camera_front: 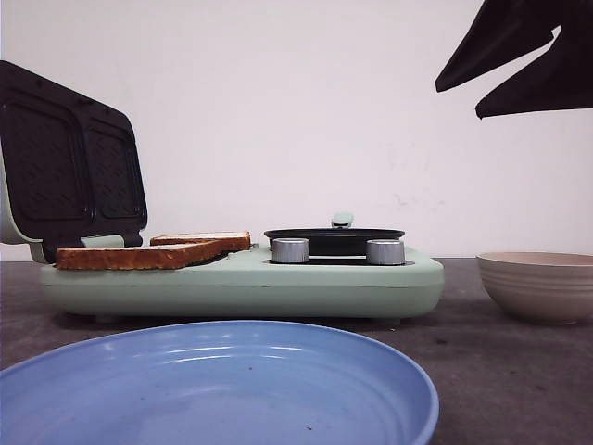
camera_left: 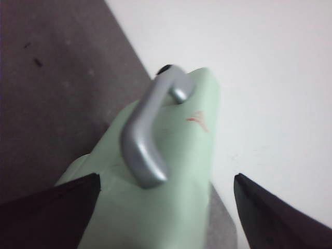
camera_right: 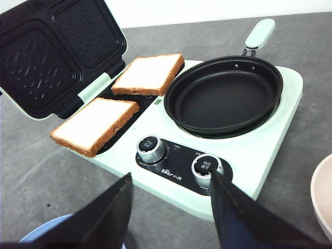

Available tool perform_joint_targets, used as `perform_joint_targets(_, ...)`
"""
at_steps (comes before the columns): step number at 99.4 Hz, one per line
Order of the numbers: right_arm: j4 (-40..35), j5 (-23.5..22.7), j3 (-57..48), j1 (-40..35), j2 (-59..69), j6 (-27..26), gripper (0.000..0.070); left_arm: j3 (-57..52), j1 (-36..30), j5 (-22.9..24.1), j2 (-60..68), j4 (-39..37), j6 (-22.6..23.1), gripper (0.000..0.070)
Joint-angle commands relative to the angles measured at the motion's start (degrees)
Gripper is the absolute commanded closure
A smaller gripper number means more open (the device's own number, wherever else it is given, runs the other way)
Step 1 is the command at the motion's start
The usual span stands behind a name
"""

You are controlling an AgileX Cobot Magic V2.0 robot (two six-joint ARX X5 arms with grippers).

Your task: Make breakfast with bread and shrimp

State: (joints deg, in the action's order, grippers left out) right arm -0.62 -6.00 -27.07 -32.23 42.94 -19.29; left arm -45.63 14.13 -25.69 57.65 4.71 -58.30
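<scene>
The left gripper isn't ready to close yet and would miss now, because the silver handle is ahead of its fingers. It should first move about 5 cm toward the handle and about 2 cm down, then close.
Two slices of bread lie on the open sandwich plates of the mint-green breakfast maker: a nearer slice and a farther slice. No shrimp is in view. My right gripper hangs open high above the table's right side, over the front of the control knobs, holding nothing. Behind the raised lid, my left gripper is open, its fingers either side of the lid's back near the silver handle. It grips nothing.
An empty black frying pan sits on the maker's right half. Below it are two silver knobs. A beige bowl stands to the right. A blue plate lies at the front.
</scene>
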Motion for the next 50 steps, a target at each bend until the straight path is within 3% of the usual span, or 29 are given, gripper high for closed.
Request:
perform_joint_targets(1,0.6,-0.1,-0.4,-0.4,0.4,0.9,0.0423,-0.5,0.2,-0.4,1.9,-1.7,-0.5,0.0213)
perform_joint_targets(28,0.5,-0.2,-0.4,-0.4,0.4,0.8,0.0423,-0.5,0.2,-2.6,8.0,-10.1,-3.0,0.0234)
perform_joint_targets(41,0.3,-0.2,-0.4,-0.4,0.4,0.8,0.0423,-0.5,0.2,-2.9,9.9,-10.8,-3.5,0.0310)
perform_joint_targets(50,0.1,-0.2,-0.4,-0.4,0.4,0.8,0.0423,-0.5,0.2,-3.5,11.1,-11.6,-3.5,0.0312)
